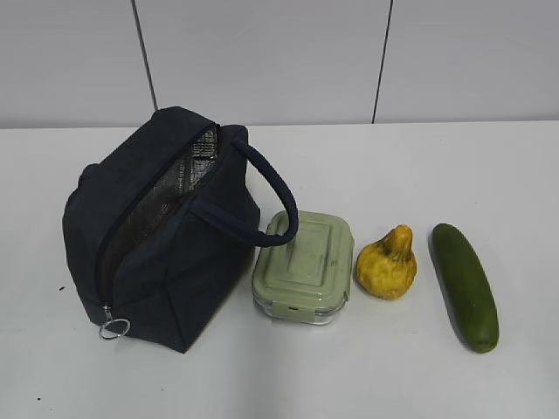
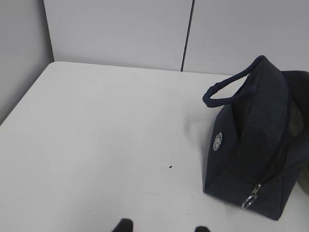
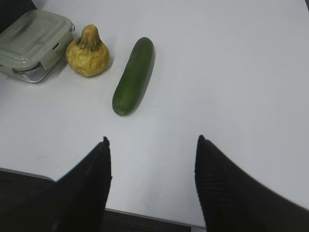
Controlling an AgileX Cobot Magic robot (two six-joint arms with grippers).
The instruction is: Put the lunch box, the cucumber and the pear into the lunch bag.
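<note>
My left gripper is going to grab the lunch bag next by its top edge above the badge (image 1: 127,170), because the lunch bag's unzipped opening (image 1: 162,202) leaves a cloth edge standing up.
The navy lunch bag (image 1: 162,236) stands at the left, unzipped, silver lining showing; one handle droops onto the lunch box (image 1: 305,266), which sits right of it with its sage-green lid on. The yellow pear (image 1: 387,264) lies right of the box, the dark green cucumber (image 1: 465,285) right of the pear. No gripper shows in the exterior view. My left gripper (image 2: 161,226) is open and empty, over bare table left of the bag (image 2: 263,145). My right gripper (image 3: 152,145) is open and empty near the table's front edge, short of the cucumber (image 3: 133,76), pear (image 3: 88,53) and box (image 3: 31,41).
The white table (image 1: 410,166) ends at a grey panelled wall behind. A metal ring pull (image 1: 113,328) hangs at the bag's near end. The table's front edge (image 3: 145,212) lies under my right gripper.
</note>
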